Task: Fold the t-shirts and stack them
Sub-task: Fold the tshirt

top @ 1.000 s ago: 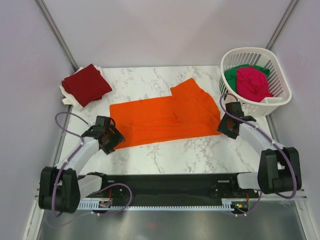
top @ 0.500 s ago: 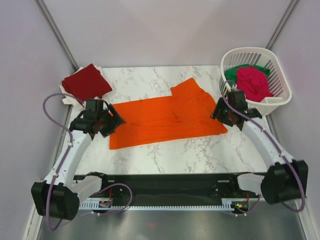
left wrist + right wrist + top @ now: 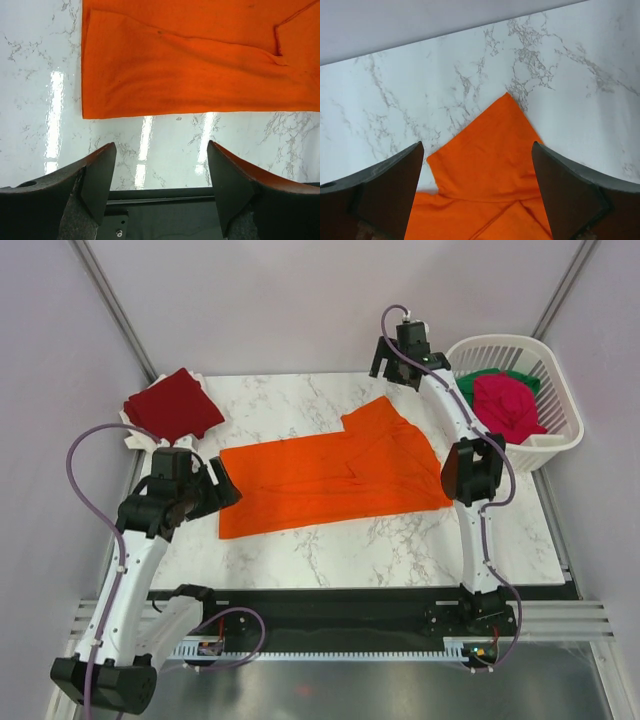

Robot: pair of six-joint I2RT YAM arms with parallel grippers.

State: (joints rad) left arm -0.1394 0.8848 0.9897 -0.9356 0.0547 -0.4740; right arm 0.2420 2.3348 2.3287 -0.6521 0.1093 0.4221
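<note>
The bright orange t-shirt should next be grabbed by my right gripper at the outer corner of its far sleeve, and then I will fold the sleeve inward.
The bright orange t-shirt lies partly folded on the marble table; it also shows in the left wrist view and the right wrist view. A folded dark red t-shirt sits at the back left. The magenta-pink t-shirt and green t-shirt lie in the white basket. My left gripper is open and empty, raised above the orange shirt's left edge. My right gripper is open and empty, held high over the shirt's far sleeve.
The white basket stands at the back right corner. White cloth peeks from under the dark red shirt. The black rail runs along the table's near edge.
Both grippers have lifted off the orange shirt. The right arm has swung up and back over the far sleeve. The left arm has risen near the shirt's left edge.
</note>
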